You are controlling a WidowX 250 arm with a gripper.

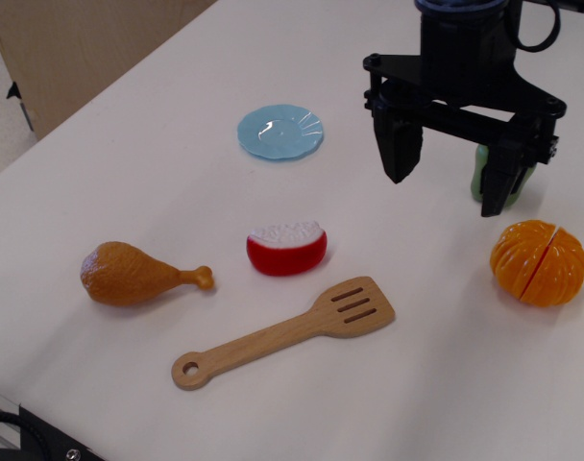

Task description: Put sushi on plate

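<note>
My gripper takes hold of the sushi by its red sides next, to set it on the light-blue plate.
The sushi, a small oval piece with red sides and a white grainy top, lies on the white table near the middle. The light-blue scalloped plate lies farther back and slightly left of it, with nothing on it. My black gripper hangs above the table at the upper right, to the right of both and apart from them. Its fingers are spread wide with nothing between them.
A toy drumstick lies left of the sushi. A wooden slotted spatula lies in front of it. A segmented orange fruit sits at the right. A pale green object shows behind the right finger. The table's left edge runs diagonally.
</note>
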